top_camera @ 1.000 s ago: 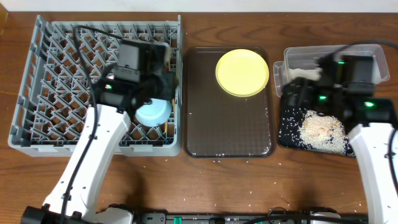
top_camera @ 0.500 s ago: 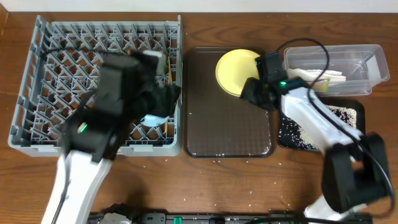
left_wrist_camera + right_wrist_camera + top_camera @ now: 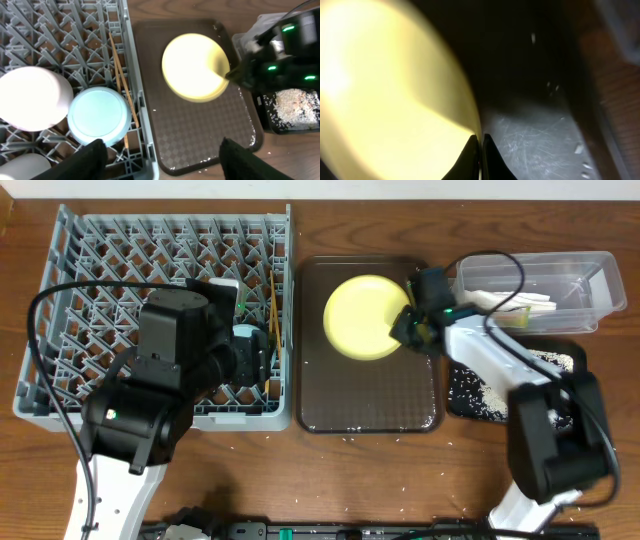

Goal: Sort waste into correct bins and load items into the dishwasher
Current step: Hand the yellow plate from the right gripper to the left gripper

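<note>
The plate's free rim point(image 3: 328, 323) point(image 3: 165, 68) is away from my right gripper, so my left gripper will grab the plate there next, to load it upright into the dishwasher.
The round yellow plate point(image 3: 362, 317) lies on the dark brown serving tray point(image 3: 370, 395). My right gripper point(image 3: 410, 326) is shut on the plate's right rim; in the right wrist view its fingertips point(image 3: 472, 150) pinch the thin edge of the plate point(image 3: 385, 90). My left gripper point(image 3: 165, 160) hangs open and empty above the right edge of the grey-blue dishwasher rack point(image 3: 110, 250). In the rack sit the light blue bowl point(image 3: 99, 115), a white bowl point(image 3: 30, 97) and the chopsticks point(image 3: 122, 85).
The clear tub point(image 3: 580, 275) at the back right holds a white napkin point(image 3: 510, 302). In front of it the black tray point(image 3: 560, 362) carries rice scraps point(image 3: 295, 102), partly hidden by my right arm. Loose grains lie on the brown tray's edge and the table.
My right arm swung from the bins to the plate, shut on its rim and slid it left on the brown tray. My left gripper opened wider and drew back from the blue bowl.
</note>
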Tool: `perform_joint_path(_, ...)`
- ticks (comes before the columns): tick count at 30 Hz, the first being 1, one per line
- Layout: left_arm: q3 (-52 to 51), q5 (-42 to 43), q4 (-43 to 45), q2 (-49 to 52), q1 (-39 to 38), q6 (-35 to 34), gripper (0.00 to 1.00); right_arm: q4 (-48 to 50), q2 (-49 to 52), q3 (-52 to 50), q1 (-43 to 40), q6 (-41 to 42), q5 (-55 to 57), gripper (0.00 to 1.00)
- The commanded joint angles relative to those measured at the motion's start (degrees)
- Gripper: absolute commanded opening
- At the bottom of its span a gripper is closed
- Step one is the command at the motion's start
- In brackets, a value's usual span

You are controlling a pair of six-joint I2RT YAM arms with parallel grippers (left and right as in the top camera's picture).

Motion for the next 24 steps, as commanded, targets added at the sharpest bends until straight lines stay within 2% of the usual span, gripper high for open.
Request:
perform_joint_path(1,0.42,0.22,0.11,1.49,0.35,-0.28,0.78,0.11,-10.40,0.22,-2.80,-12.94,-4.70,0.01)
perform_joint_path(9,0.42,12.28,3.37,5.57,0.35,-0.28,0.82,-0.07,-26.75,0.22,-5.35,-32.00,-28.65,0.01)
perform_joint_path(15,0.42,16.26,5.57,7.61,0.35,-0.31,0.82,0.00,-30.62,0.22,-4.09,-33.79,-31.32,0.01)
perform_joint_path(21,0.42,18.51,7.89,7.78,0.35,-0.48,0.81,1.29,-30.73,0.22,-3.08,-38.58,-43.74,0.01)
perform_joint_path(22,0.42,18.71,7.98,7.78,0.35,-0.48,0.79,1.99,-30.73,0.22,-3.02,-38.91,-45.46,0.01)
perform_joint_path(24,0.42,18.88,7.85,7.78,0.35,-0.48,0.68,4.37,-30.73,0.22,-3.02,-39.01,-50.49,0.01)
